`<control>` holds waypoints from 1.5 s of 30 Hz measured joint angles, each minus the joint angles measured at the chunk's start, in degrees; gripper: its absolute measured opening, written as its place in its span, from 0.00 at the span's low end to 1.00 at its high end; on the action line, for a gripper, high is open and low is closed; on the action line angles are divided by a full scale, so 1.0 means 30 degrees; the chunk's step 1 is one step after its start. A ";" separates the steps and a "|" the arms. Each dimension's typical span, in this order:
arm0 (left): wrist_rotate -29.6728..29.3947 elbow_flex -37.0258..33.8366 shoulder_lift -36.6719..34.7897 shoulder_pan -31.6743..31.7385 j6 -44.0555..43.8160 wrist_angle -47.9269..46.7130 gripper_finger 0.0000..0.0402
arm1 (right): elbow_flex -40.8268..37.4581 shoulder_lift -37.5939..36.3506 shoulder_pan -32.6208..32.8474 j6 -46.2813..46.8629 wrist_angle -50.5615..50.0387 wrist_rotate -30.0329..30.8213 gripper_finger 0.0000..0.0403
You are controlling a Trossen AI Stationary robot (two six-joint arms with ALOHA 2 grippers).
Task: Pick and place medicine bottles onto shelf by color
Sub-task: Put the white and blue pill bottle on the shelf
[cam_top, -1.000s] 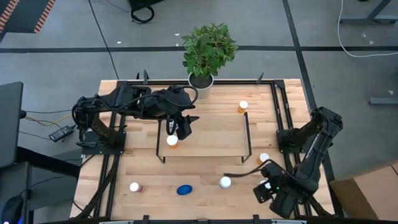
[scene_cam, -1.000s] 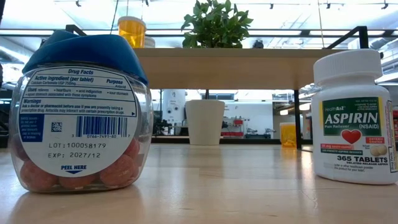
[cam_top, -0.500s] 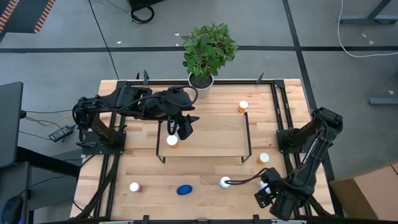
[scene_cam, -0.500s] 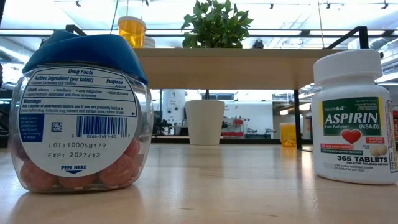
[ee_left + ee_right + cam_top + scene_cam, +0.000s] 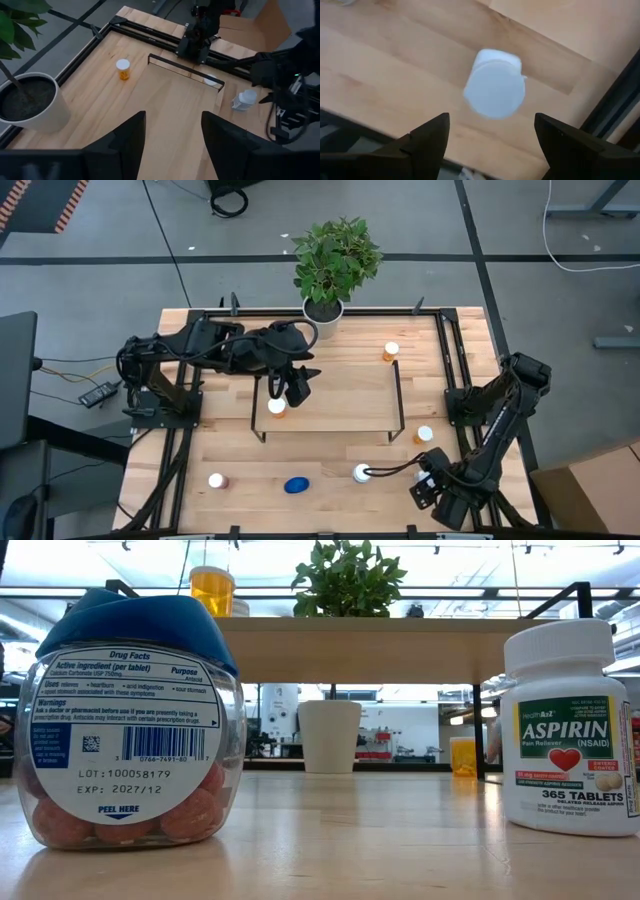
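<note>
The right gripper grabs the white and blue pill bottle by its neck under the white cap [image 5: 421, 476] next, to place the bottle on the shelf [image 5: 340, 395] by color.
My right gripper [image 5: 372, 472] [image 5: 492, 145] is open just over the white and blue pill bottle [image 5: 495, 90], which stands upright near the table's front edge. One finger is on each side of the bottle, and neither touches it. My left gripper [image 5: 295, 387] [image 5: 172, 145] is open and empty over the shelf [image 5: 340, 395]. An orange bottle [image 5: 277, 407] [image 5: 213, 590] stands on the shelf's near left part, beside the left gripper.
A blue oval bottle [image 5: 295, 485] [image 5: 130, 730] and a dark white-capped bottle [image 5: 216, 480] stand near the front edge. Orange bottles stand at the far right [image 5: 391, 351] and the right [image 5: 425, 435]. A potted plant [image 5: 323, 308] stands at the far edge.
My right gripper has gone down and closed in on the white and blue pill bottle, so that its fingers now stand at the cap. The bottle has stayed in place.
</note>
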 joint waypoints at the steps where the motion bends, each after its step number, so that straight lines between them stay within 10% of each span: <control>1: 0.0005 0.0000 0.0000 -0.0032 -0.0084 0.0000 0.50 | -0.0322 0.0000 -0.0028 0.0003 0.0249 -0.0049 0.74; 22: 0.0000 0.0000 0.0000 -0.0092 -0.0478 -0.0017 0.49 | -0.2771 0.0000 -0.1628 -0.0128 0.3396 -0.0204 0.73; 37: 0.0000 0.0000 -0.0015 -0.0092 -0.0458 -0.0120 0.48 | -0.2771 0.0000 -0.1606 -0.0138 0.3279 -0.0463 0.45; 45: 0.0000 0.0000 -0.0015 -0.0207 -0.0451 -0.0817 0.48 | -0.1505 -0.0113 -0.1613 -0.1375 0.3217 -0.1763 0.48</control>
